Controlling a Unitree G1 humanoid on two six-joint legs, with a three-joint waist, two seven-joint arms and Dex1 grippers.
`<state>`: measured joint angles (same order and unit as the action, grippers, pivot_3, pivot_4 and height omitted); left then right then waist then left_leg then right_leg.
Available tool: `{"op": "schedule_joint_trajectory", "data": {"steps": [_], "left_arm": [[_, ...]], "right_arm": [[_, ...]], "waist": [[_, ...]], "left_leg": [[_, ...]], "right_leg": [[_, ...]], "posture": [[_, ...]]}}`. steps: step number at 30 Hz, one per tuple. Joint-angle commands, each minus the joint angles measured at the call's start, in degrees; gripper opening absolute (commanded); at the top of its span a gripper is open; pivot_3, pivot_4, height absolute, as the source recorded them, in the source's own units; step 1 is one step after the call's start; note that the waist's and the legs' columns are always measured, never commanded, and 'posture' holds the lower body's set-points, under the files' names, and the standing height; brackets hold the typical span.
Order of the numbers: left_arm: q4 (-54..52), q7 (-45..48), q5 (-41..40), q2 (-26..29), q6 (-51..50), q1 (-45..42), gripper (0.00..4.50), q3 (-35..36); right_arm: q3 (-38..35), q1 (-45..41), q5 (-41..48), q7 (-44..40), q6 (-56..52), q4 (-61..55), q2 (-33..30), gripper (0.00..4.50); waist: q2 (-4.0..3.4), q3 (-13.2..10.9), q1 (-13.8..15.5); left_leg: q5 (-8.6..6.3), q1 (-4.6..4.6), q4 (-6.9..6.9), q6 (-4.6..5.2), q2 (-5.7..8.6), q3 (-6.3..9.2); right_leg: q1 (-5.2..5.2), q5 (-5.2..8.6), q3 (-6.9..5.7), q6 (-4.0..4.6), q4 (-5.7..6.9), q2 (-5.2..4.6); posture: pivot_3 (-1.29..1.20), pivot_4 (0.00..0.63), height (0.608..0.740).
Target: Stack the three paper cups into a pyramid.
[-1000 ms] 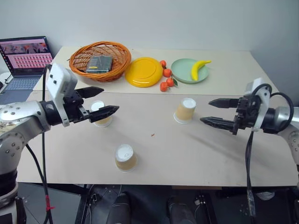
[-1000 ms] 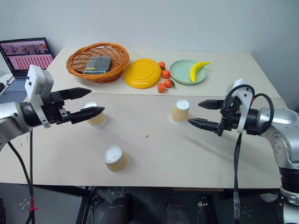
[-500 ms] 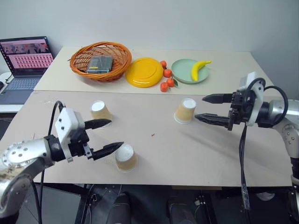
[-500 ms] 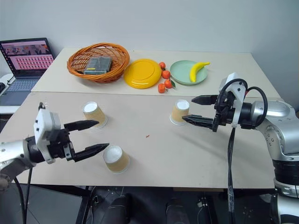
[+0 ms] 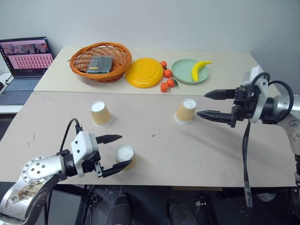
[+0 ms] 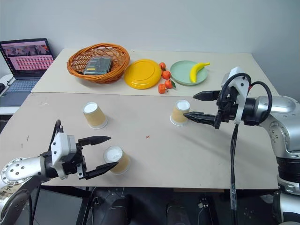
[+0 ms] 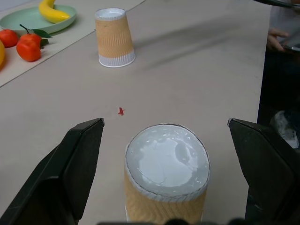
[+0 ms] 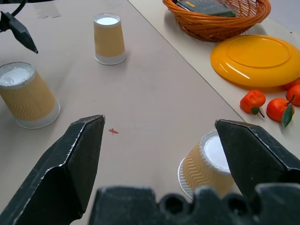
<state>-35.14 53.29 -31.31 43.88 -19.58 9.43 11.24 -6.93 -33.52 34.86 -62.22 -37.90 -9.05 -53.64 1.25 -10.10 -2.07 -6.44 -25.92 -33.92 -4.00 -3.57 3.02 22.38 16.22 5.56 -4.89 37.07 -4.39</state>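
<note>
The front cup's white top (image 5: 125, 152) is low and between the fingers of my left gripper. My left gripper isn't ready to close on the cup yet and needs to first lower about 2 cm.
Three paper cups stand upside down on the table: one at the left (image 5: 101, 114), one near the front edge (image 5: 126, 157) and one at the right (image 5: 185, 111). My left gripper (image 5: 126, 150) is low at the front, open, with a finger on either side of the front cup (image 7: 166, 180) and a gap on both sides. My right gripper (image 5: 201, 103) hovers open just to the right of the right cup (image 8: 206, 164), pointing at it without touching. The left wrist view also shows the right cup (image 7: 114, 37) farther off.
At the back stand a wicker basket (image 5: 101, 61) holding a dark packet, a yellow plate (image 5: 144, 72), small oranges (image 5: 166, 79) and a green plate (image 5: 187, 71) with a banana (image 5: 199, 68). A laptop (image 5: 26, 61) sits at the far left.
My left gripper has dropped and drawn back from beside the left cup, and now straddles the front cup. The right gripper has edged slightly towards the right cup.
</note>
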Motion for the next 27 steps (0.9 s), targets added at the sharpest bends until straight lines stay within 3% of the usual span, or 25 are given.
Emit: {"op": "schedule_joint_trajectory", "data": {"steps": [1,9,10,11,14,15,21,27], "left_arm": [[3.0,0.3,3.5,-1.6,4.6,0.1,4.5,-1.8],[7.7,0.1,6.1,-4.7,8.2,-2.2,4.5,-5.8],[7.8,-0.1,6.0,-5.1,8.2,-2.6,4.0,-6.2],[7.9,-0.2,6.0,-5.5,8.2,-3.0,3.91,-6.5],[7.8,-0.8,6.2,-6.3,7.8,-4.0,2.8,-7.2],[7.8,-0.9,6.3,-6.4,7.6,-4.3,2.64,-7.4],[14.7,-5.1,9.3,-8.9,7.3,-13.2,2.6,-8.6],[24.1,-1.6,10.8,-11.1,7.3,-28.3,2.6,-13.6]], "right_arm": [[-1.9,-1.7,0.0,0.5,-0.6,-1.1,-1.5,4.42],[-3.2,-1.3,0.7,1.2,-1.7,-2.5,-3.1,4.42],[-3.4,-1.2,0.7,1.2,-1.8,-2.5,-3.2,4.5],[-3.5,-1.2,0.8,1.2,-1.8,-2.6,-3.4,4.5],[-3.9,-0.7,0.7,1.1,-1.7,-2.6,-3.9,4.5],[-4.1,-0.5,0.8,1.1,-1.7,-2.6,-4.0,4.5],[-5.4,1.4,0.9,2.3,-1.6,-3.9,-3.9,4.5],[-8.4,4.7,2.3,5.2,-3.2,-7.9,-3.3,4.5]], "waist": [[0.0,0.0,0.0],[0.0,0.0,0.0],[0.0,0.0,0.1],[0.0,0.0,0.0],[0.0,0.0,0.0],[0.0,0.0,0.0],[0.0,0.0,0.5],[0.0,0.0,1.2]], "left_leg": [[0.0,0.01,0.0,0.0,0.0,0.0],[0.0,0.01,0.0,0.0,0.0,0.0],[0.0,0.01,0.0,0.0,-0.01,0.01],[0.0,0.01,0.0,0.0,0.0,0.01],[0.0,0.01,-0.01,0.0,0.0,0.01],[0.0,0.01,-0.01,0.0,0.0,0.01],[0.01,0.04,-0.04,0.01,0.01,0.02],[0.01,0.06,-0.07,0.01,0.04,0.03]], "right_leg": [[0.0,0.0,0.0,0.0,0.0,0.0],[-0.01,0.0,0.0,0.0,0.0,0.0],[-0.01,0.0,-0.01,0.0,0.0,0.01],[-0.01,0.0,-0.01,0.0,0.01,0.0],[-0.02,0.0,0.0,0.0,0.01,0.0],[-0.02,0.0,0.0,0.0,0.01,0.0],[-0.06,-0.01,-0.02,-0.02,0.03,0.01],[-0.09,-0.01,-0.01,-0.04,0.04,0.01]], "posture": [[0.0,0.15,0.732],[0.0,0.15,0.732],[0.0,0.15,0.732],[0.0,0.15,0.732],[0.0,0.15,0.732],[0.0,0.15,0.732],[0.0,0.15,0.732],[0.0,0.15,0.732]]}}
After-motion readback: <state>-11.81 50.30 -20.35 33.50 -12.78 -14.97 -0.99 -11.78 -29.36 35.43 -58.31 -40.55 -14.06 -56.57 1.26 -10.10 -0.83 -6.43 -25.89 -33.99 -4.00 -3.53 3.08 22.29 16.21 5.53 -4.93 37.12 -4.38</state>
